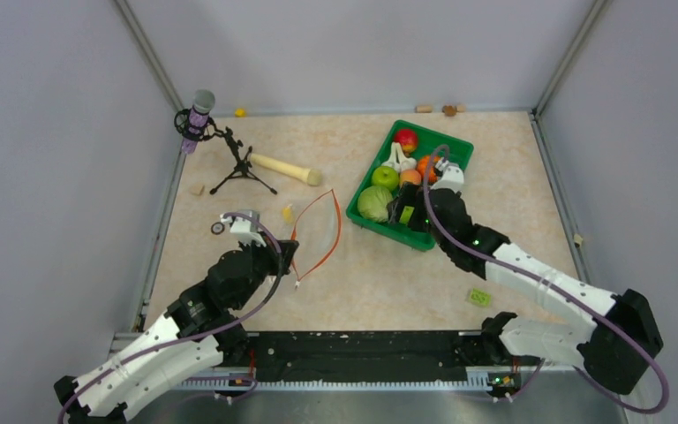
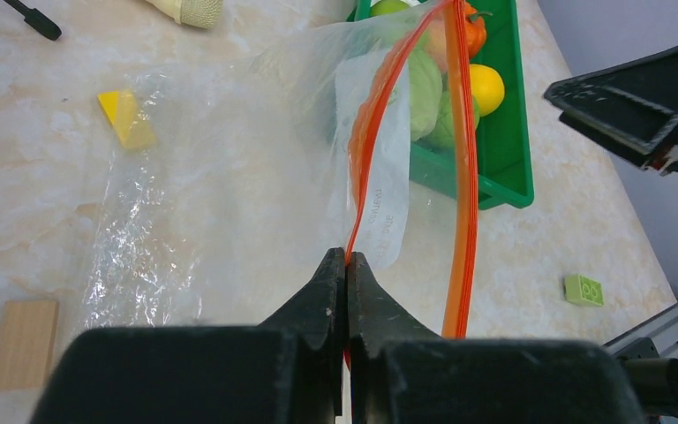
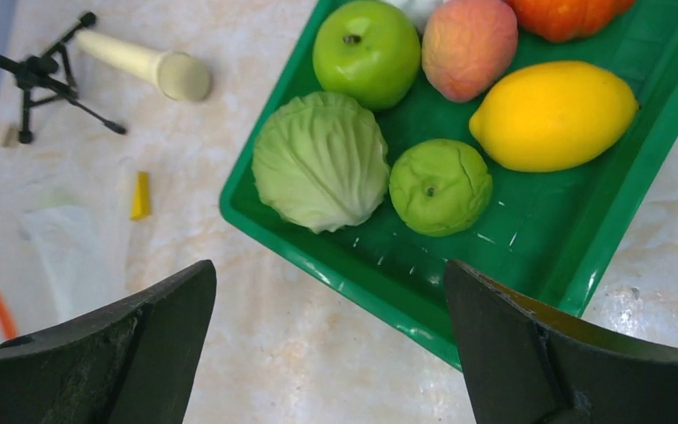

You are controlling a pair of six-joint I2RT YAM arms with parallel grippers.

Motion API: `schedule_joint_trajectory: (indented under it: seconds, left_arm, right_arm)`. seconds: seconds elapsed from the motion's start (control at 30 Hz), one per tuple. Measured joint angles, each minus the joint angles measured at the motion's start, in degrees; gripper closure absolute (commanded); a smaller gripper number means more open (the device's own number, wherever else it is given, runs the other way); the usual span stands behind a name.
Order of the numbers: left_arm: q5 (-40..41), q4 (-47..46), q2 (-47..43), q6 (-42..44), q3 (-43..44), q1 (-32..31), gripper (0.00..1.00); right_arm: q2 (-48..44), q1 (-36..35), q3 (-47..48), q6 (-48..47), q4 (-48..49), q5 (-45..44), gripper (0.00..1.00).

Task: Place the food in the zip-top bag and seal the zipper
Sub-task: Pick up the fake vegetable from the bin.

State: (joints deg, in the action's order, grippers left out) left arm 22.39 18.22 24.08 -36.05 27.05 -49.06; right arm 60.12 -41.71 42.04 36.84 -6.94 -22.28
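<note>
Next, my right gripper grabs the cabbage by its near end (image 1: 374, 215) (image 3: 332, 206), which leaves the cabbage's bulk free to enter the zip-top bag's opening.
The clear zip-top bag (image 1: 316, 231) lies on the table with its mouth held open toward the tray; its orange-red zipper (image 2: 462, 177) forms a loop. My left gripper (image 2: 347, 256) is shut on one zipper strip midway along the bag's mouth, also seen in the top view (image 1: 287, 252). The food sits in the green tray (image 3: 530, 256): cabbage (image 3: 320, 161), two green apples (image 3: 366, 53) (image 3: 440, 185), lemon (image 3: 552, 115), peach (image 3: 468, 46), pumpkin (image 3: 565, 13), red apple (image 1: 406, 140), garlic (image 1: 397, 159). My right gripper (image 3: 327, 269) is open and empty above the tray's near edge.
A beige microphone (image 1: 284, 168) and a purple one on a small tripod (image 1: 238, 163) are at the back left. A yellow wedge (image 2: 125, 117) lies under the bag. A wooden block (image 2: 23, 343) and a green brick (image 1: 478, 298) lie loose on the table.
</note>
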Motion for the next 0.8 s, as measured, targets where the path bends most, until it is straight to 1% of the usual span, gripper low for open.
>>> schedule_joint_trajectory:
  seconds: [0.23, 0.43, 0.6, 0.8]
  left_arm:
    - [0.00, 0.00, -0.09, 0.00, 0.00, 0.00, 1.00]
    - [0.02, -0.02, -0.09, 0.02, 0.00, 0.00, 1.00]
    - [0.15, 0.00, -0.09, 0.02, -0.02, 0.00, 1.00]
    - [0.37, 0.00, -0.07, 0.02, -0.02, 0.00, 1.00]
  right_arm:
    - [11.72, 1.40, 2.19, -0.94, 0.98, 4.85, 0.01]
    - [21.51, 1.92, 7.48, -2.43, 4.87, 8.22, 0.02]
    - [27.87, 2.36, 11.06, -3.30, 6.93, 9.25, 0.09]
    - [30.93, 2.47, 12.24, -3.19, 7.82, 7.96, 0.11]
